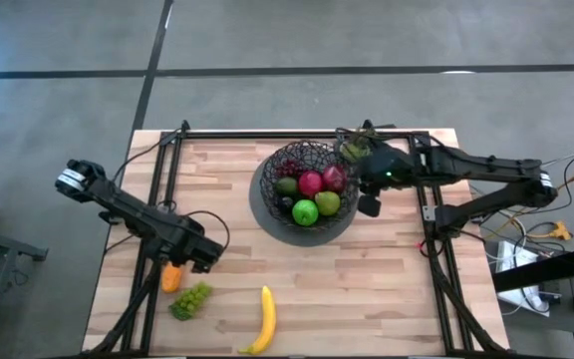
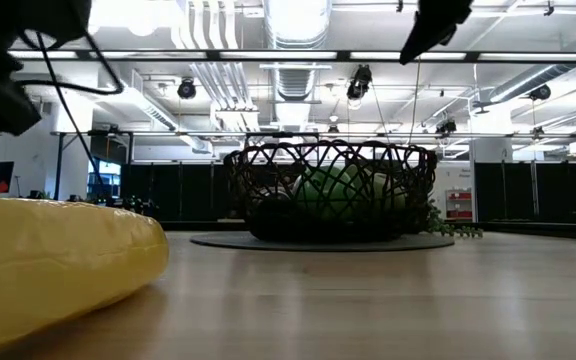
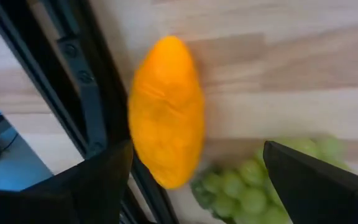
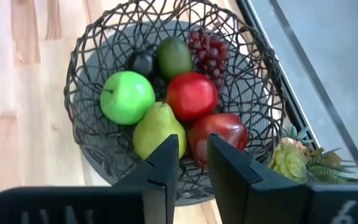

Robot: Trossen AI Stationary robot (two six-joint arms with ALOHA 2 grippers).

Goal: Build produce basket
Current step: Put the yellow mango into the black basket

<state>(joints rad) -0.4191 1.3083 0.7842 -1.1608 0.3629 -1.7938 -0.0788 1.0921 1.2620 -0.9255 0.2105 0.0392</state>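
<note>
I need to grab the orange piece by its body (image 1: 171,278) next with my left gripper, to add more produce to the wire basket (image 1: 305,182).
The dark wire basket (image 1: 305,182) stands on a round grey mat (image 1: 267,214) at mid-table. It holds a green apple (image 4: 127,96), red apples (image 4: 192,95), purple grapes (image 4: 207,48) and other fruit. My right gripper (image 4: 193,163) hovers over the basket's right rim (image 1: 369,195), its fingers a narrow gap apart and empty. An orange piece (image 3: 166,112), green grapes (image 3: 253,183) and a banana (image 1: 260,321) lie on the wood at front left. My left gripper (image 3: 194,180) hangs open just above the orange piece (image 1: 171,277), pointing steeply down, and touches nothing.
A leafy plant sprig (image 1: 355,148) lies beside the basket's far right rim. Black frame rails (image 1: 152,214) run along the table's left, right and far sides. The left rail lies right beside the orange piece. Bare wood (image 1: 367,289) spreads across the front middle and right.
</note>
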